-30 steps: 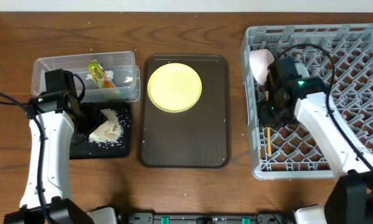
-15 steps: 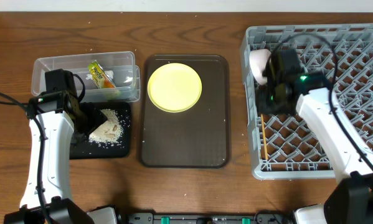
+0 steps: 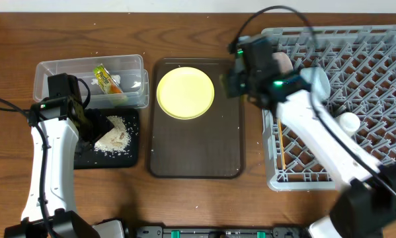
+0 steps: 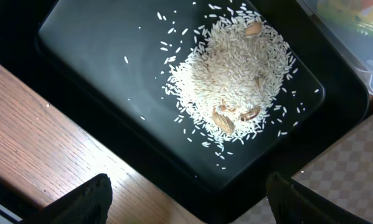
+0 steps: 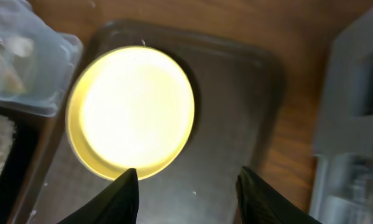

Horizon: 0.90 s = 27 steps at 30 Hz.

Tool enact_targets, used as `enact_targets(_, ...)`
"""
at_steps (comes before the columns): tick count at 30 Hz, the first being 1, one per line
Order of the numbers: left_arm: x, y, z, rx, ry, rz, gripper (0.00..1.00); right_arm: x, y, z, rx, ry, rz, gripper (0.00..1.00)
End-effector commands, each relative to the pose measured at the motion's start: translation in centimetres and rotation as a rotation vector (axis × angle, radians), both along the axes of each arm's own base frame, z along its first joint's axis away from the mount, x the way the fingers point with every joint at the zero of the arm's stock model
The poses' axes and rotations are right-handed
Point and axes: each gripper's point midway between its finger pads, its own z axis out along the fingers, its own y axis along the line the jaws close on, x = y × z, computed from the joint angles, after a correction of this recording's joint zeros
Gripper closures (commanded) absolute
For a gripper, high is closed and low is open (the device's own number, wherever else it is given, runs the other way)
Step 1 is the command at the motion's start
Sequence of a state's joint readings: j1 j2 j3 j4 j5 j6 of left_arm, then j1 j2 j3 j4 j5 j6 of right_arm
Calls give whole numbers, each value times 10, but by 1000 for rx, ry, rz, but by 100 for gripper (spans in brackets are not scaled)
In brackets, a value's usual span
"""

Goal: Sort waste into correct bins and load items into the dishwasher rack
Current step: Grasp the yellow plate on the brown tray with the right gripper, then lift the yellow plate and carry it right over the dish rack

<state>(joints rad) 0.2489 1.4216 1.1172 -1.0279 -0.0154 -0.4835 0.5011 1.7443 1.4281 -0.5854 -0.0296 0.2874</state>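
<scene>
My right gripper grips the yellow plate's rack-side rim next, so that the plate's far edge stays free to slot into the rack.
The yellow plate lies on the far part of the dark brown serving tray. My right gripper is open and empty, above the tray just right of the plate. In the right wrist view the plate is just ahead of its fingers. The snack wrapper lies in the clear tub. The rice scraps are heaped in the black tray. My left gripper is open above that tray's corner. The rack holds a pale pink bowl, a light blue bowl, a white cup and chopsticks.
The rack's left wall stands just right of the brown tray, with a strip of bare wood between them. The clear tub abuts the black tray's far side. The right arm lies across the rack's left part.
My right gripper has moved left out of the rack to above the brown tray, empty. The chopsticks stay in the rack. The left arm has not moved.
</scene>
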Motion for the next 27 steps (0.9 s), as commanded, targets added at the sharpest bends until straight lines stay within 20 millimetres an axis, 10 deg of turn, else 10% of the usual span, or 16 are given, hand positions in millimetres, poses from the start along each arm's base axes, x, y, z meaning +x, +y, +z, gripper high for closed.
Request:
enact_targets(1, -2, 4, 0, 16, 5, 20, 18, 10, 3, -46, -37, 69, -98, 51)
enact_targets(9, -2, 4, 0, 16, 5, 20, 18, 25, 18, -124, 2, 171, -186, 53)
enact_targets(18, -2, 4, 0, 16, 5, 20, 18, 20, 40, -154, 58, 227, -167, 56)
enact_targets(27, -2, 4, 0, 16, 5, 20, 18, 11, 28, -163, -46, 230, -201, 97)
